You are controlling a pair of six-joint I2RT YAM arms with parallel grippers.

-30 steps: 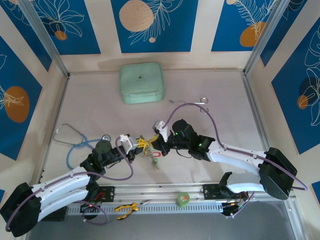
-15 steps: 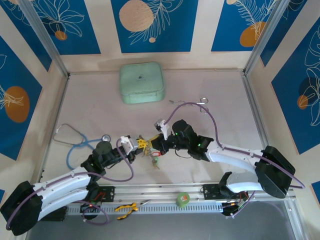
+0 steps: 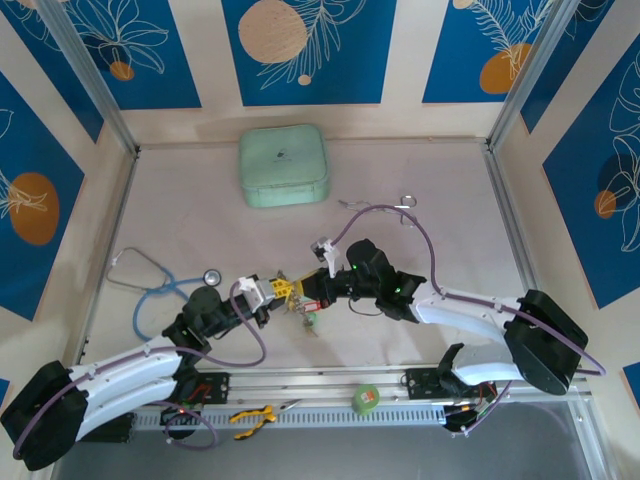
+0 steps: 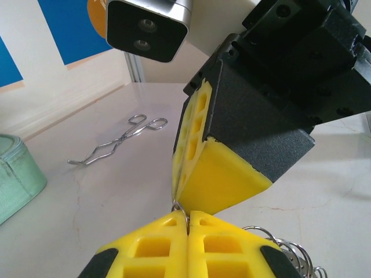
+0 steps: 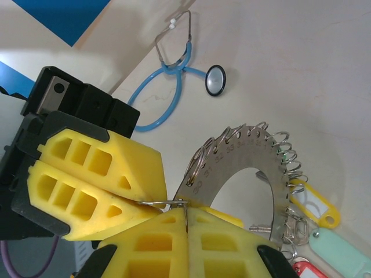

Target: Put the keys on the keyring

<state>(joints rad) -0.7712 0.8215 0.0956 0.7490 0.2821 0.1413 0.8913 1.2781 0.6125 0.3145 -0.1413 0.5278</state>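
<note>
The keyring would stay held, because my left gripper stays closed on the split ring of the keyring [image 5: 243, 156], so my right gripper should open its fingers.
The keyring [image 5: 243, 156] is a flat silvery disc with numbered holes and several small split rings round its rim. It hangs between both grippers just above the table, near the middle of the top view [image 3: 298, 298]. My right gripper [image 5: 185, 223] is shut on a thin wire split ring. My left gripper [image 4: 187, 223] is shut on a thin wire split ring [image 4: 181, 209], tip to tip with the right fingers [image 4: 200, 145]. Yellow [image 5: 316, 200], green [image 5: 342, 249] and red [image 5: 301, 269] tags dangle from the disc. A key's [image 5: 261, 229] silvery tip pokes out beneath it.
A blue stethoscope [image 3: 150, 285] lies behind the left arm. Silvery forceps [image 3: 375, 205] lie behind the right arm, and a mint-green case [image 3: 284, 166] sits at the back. A green tape roll [image 3: 366, 398] and yellow pliers [image 3: 252, 415] rest on the front rail.
My left gripper has stayed in place. The right gripper and the hanging tags have shifted slightly left. Both stay shut.
</note>
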